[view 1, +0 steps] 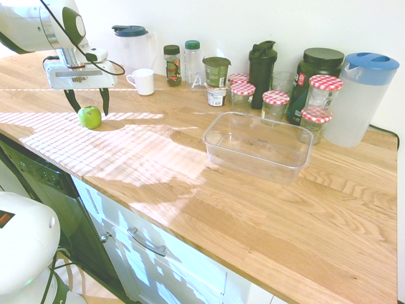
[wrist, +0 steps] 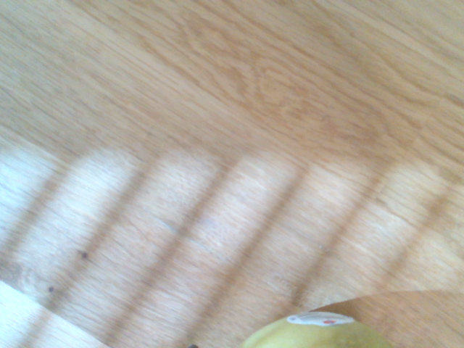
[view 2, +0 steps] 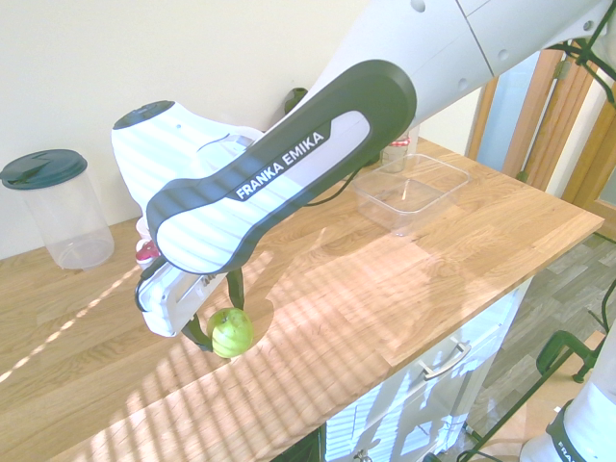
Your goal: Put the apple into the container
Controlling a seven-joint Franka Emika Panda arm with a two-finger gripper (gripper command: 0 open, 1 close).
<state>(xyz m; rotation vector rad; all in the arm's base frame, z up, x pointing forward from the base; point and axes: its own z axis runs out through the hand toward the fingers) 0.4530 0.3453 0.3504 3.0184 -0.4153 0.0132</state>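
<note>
The green apple (view 1: 89,116) (wrist: 319,335) has my fingers reaching down on both sides of it, so I need to close my gripper on the apple.
The green apple (view 1: 89,116) sits on the wooden counter near its left end, in a patch of striped sunlight. My gripper (view 1: 88,104) hangs right over it, open, with one dark finger on each side of the apple and a gap to both. From the other side, the apple (view 2: 231,332) shows low between the fingers of the gripper (view 2: 218,316). Its top, with a small sticker, peeks in as the apple (wrist: 319,335) at the wrist picture's edge. The clear plastic container (view 1: 278,168) stands empty far to the right on the counter, also seen as the container (view 2: 452,174).
Along the back wall stand a dark-lidded pitcher (view 1: 133,44), a white mug (view 1: 143,81), several bottles and jars with red-checked lids (view 1: 276,99), a dark shaker (view 1: 262,63) and a blue-lidded pitcher (view 1: 361,98). The counter's front edge (view 1: 190,234) drops to cabinets.
</note>
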